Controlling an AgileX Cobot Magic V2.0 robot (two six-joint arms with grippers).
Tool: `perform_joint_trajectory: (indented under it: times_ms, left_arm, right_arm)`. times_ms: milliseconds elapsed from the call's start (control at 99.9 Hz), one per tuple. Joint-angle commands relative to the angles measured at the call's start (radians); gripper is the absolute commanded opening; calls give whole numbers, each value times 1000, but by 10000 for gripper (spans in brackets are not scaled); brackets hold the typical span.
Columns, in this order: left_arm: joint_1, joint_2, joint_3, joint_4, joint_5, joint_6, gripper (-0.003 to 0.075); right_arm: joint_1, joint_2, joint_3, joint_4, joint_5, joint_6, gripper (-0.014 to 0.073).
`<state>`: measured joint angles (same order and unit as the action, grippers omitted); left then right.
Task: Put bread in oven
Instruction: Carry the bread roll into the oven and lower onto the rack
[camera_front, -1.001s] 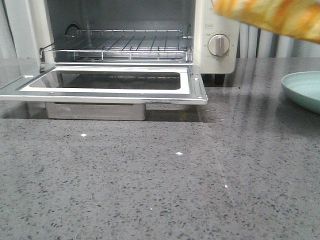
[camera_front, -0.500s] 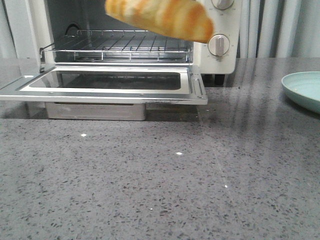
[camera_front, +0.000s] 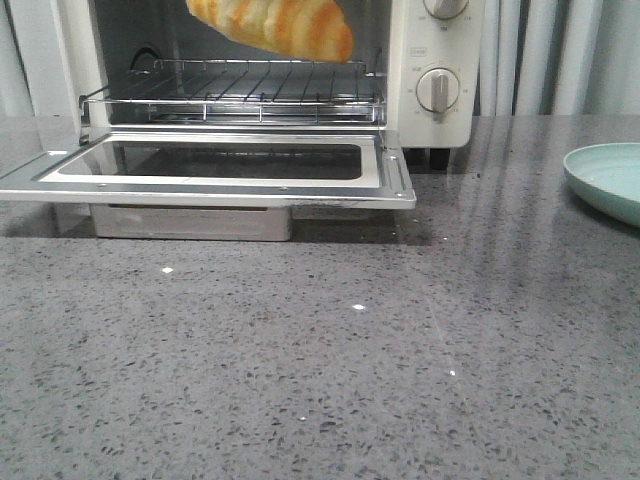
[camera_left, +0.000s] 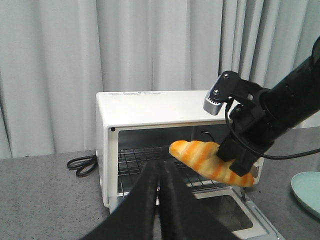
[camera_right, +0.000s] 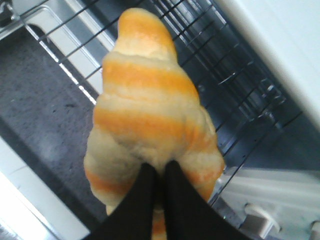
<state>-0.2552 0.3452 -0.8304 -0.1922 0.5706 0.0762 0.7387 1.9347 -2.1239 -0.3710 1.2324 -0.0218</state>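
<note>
I need to move the bread about 6 cm farther into the oven and lower it about 3 cm onto the rack with my right gripper before I release it. The bread's lower edge (camera_front: 290, 52) is still above the wire rack (camera_front: 240, 95).
The bread (camera_front: 275, 25), a golden roll with pale stripes, hangs above the wire rack (camera_front: 240, 95) at the mouth of the cream-white oven (camera_front: 408, 100). My right gripper (camera_right: 160, 167) is shut on the bread (camera_right: 150, 110) at its near end, with the far tip pointing into the cavity. The left wrist view shows that gripper (camera_left: 240, 157) gripping the bread (camera_left: 205, 159) over the lowered glass door (camera_left: 227, 212). My left gripper (camera_left: 161, 165) is shut on nothing, back from the oven (camera_left: 155, 102) and facing its opening. In the front view neither gripper shows.
The open door (camera_front: 392, 180) juts out level over the grey counter. A pale teal plate (camera_front: 610, 180) sits at the right edge. Two round knobs (camera_front: 437, 90) are on the oven's right panel. A black power cord (camera_left: 82, 164) lies coiled beside the oven, with curtains behind.
The bread has travelled from the upper right leftward and away, from beside the knobs to in front of the oven opening above the rack.
</note>
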Motion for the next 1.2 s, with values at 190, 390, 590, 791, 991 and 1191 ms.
perform_joint_trajectory:
  times_ms: [190,390,590,791,991,1191]
  left_arm:
    - [5,10,-27,-8,-48,-9,-22]
    - [5,10,-27,-8,-48,-9,-22]
    - [5,10,-27,-8,-34,-9,-22]
    - [5,10,-27,-8,-34,-9,-22]
    - [5,10,-27,-8,-28,-9,-22]
    - [5,8,-27,-7,-23,-9,-22]
  right_arm:
    - [0,22,-40,-134,-182,-8,-67]
    - [-4,61,-40,-179,-252,-8,-67]
    - [-8,64,-40,-179,-282,-8,-64]
    - [-16,64,-40,-179,-280,-8,247]
    - [-23,64,-40,-179,-295,-8,477]
    - [-14,64,-40,-179,-284,-8,474]
